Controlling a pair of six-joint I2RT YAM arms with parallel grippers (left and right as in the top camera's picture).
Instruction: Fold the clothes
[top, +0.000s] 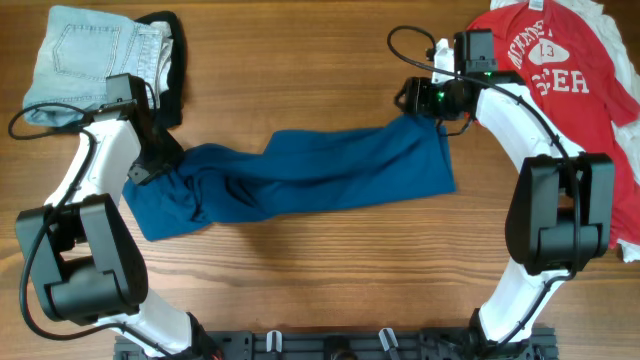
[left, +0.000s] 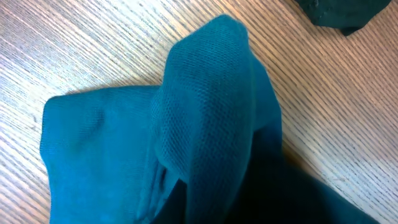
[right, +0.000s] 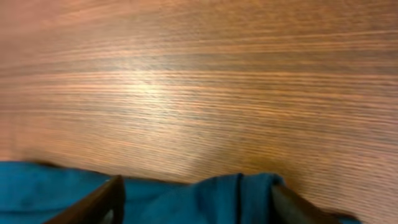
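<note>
The dark blue shirt (top: 320, 170) needs to be lifted and spread. My right gripper should next grab the shirt's folded edge (top: 417, 123) at the shirt's corner opposite my left gripper.
The dark blue shirt (top: 320, 170) lies bunched in a long band across the middle of the table. My left gripper (top: 150, 168) is at its left end. In the left wrist view a ridge of blue fabric (left: 205, 93) rises toward the camera and hides the fingers, and it looks gripped. My right gripper (top: 428, 112) is at the shirt's upper right corner. In the right wrist view its fingers (right: 196, 202) stand wide apart with the shirt's folded edge (right: 242, 196) between them. The red T-shirt (top: 570, 80) with white lettering and "13" lies flat at the back right.
Folded pale denim jeans (top: 90, 55) sit at the back left, with a folded black garment (top: 175, 60) beside them, also showing in the left wrist view (left: 336, 12). The wooden table (top: 330, 270) is bare in front of the shirt.
</note>
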